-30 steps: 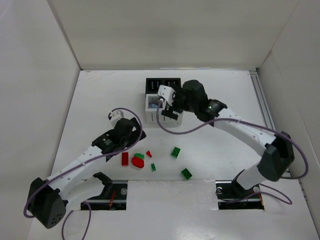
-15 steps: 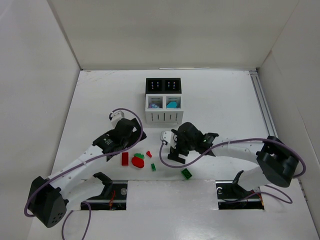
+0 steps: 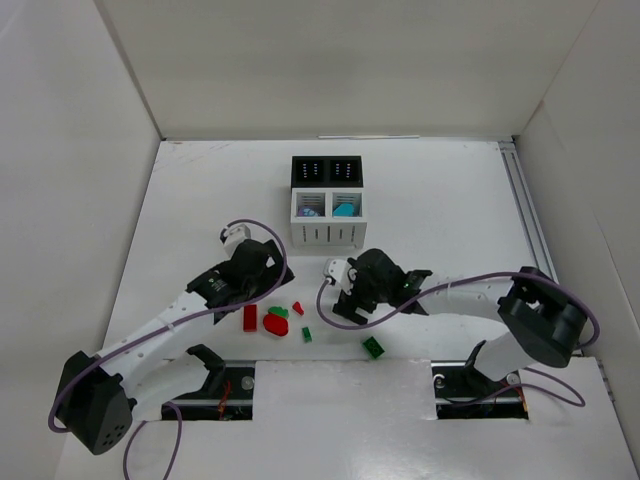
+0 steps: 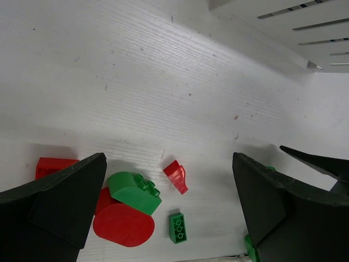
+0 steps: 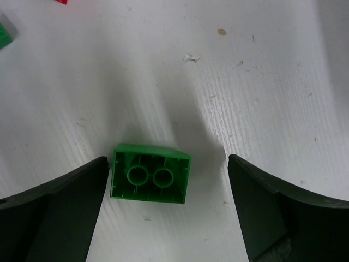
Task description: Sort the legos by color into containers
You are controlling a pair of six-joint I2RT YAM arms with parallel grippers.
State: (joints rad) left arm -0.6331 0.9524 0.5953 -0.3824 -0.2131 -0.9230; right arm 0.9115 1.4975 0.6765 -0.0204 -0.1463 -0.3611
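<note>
My right gripper closes now, which would catch the green brick (image 5: 150, 174), since the fingers on either side of the brick reach past the brick's near edge.
My right gripper (image 5: 168, 164) is open, low over the table, its fingers either side of an upside-down green lego brick (image 5: 151, 173) that lies nearer the left finger. In the top view this gripper (image 3: 343, 308) hides that brick. My left gripper (image 4: 169, 169) is open and empty above a cluster: a red block (image 4: 54, 165), a green rounded piece (image 4: 133, 191) resting on a red oval piece (image 4: 122, 225), a small red piece (image 4: 177, 177) and a small green brick (image 4: 178, 227). The container block (image 3: 327, 200) stands behind, with a cyan piece (image 3: 345, 210) in one white compartment.
Another green brick (image 3: 373, 347) lies near the table's front edge, right of the cluster. The left white compartment holds a purplish piece (image 3: 310, 211). The slatted white container wall (image 4: 294, 22) shows at the top of the left wrist view. White walls enclose the table.
My right arm has swung from the container block down to the front of the table and settled over the green brick. The left arm has barely moved.
</note>
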